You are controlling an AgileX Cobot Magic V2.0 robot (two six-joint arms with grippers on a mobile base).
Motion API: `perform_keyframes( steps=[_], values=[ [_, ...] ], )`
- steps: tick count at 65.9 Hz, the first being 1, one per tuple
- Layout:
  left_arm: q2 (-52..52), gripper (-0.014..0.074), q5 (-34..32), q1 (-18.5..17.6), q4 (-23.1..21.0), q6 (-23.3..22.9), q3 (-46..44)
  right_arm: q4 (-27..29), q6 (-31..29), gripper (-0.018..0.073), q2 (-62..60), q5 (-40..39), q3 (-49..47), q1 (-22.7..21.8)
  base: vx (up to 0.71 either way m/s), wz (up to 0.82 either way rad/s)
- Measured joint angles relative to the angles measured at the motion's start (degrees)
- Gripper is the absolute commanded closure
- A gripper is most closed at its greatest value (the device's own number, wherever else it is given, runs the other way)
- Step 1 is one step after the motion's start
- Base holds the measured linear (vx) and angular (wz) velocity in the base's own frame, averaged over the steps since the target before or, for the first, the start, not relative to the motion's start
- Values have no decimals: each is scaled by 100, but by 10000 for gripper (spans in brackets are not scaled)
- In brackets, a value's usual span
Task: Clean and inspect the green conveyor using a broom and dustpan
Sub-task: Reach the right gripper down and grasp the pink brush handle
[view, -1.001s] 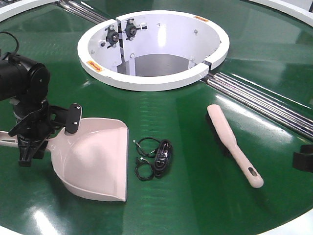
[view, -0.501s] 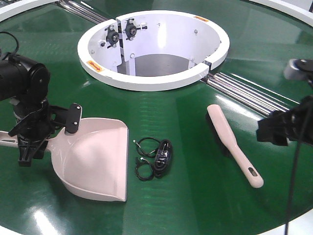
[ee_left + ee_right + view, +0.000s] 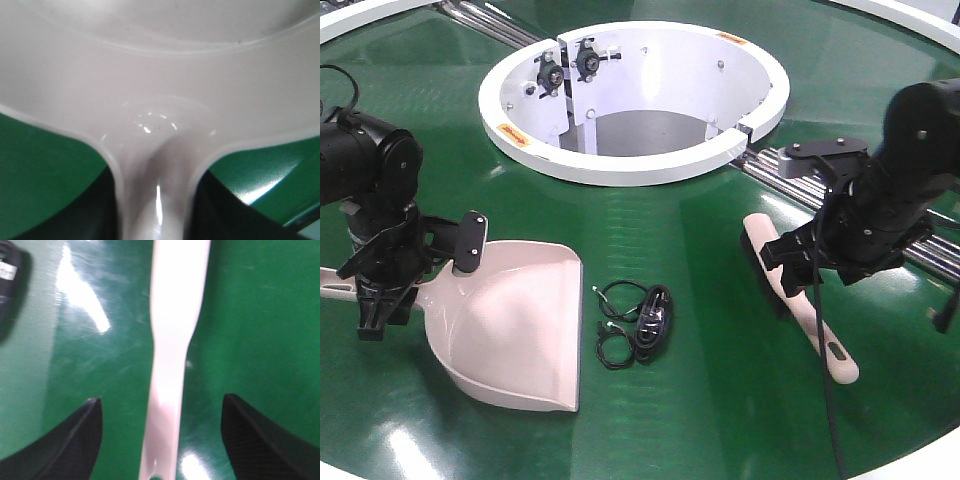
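My right gripper is going to grab the broom's handle (image 3: 806,311) next, and with it I will sweep the black coiled cable bundle (image 3: 652,322) into the dustpan.
The green conveyor (image 3: 720,410) fills the front view. On its left lies the pale pink dustpan (image 3: 525,330), mouth facing right. My left gripper (image 3: 380,300) is shut on its handle; in the left wrist view the dark jaws press both sides of the dustpan's (image 3: 160,75) neck at my left gripper (image 3: 155,210). The broom (image 3: 828,348) lies flat on the right, handle toward the front. My right gripper (image 3: 803,272) hovers over its middle, open. In the right wrist view the broom's (image 3: 175,315) handle runs between the spread jaws of my right gripper (image 3: 161,405), untouched.
A black coiled cable bundle (image 3: 638,325) lies on the belt between dustpan and broom. The white central ring opening (image 3: 630,165) sits behind. Metal roller seams (image 3: 840,200) run diagonally behind the right arm. The conveyor's white rim (image 3: 920,465) shows at the front right.
My right arm swung in from the right edge and now sits over the broom with its jaws open. The left arm, dustpan, broom and cable have not moved.
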Motion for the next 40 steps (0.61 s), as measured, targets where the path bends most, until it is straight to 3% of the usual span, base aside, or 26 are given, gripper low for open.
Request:
perform_keyframes(
  steps=[28,40],
  values=[
    [0,603,0,0,0,0,0,-31,0,73,1197,143,-290,0,0,0],
    [0,603,0,0,0,0,0,-112,0,163,1547,116,-290,0,0,0]
  ],
)
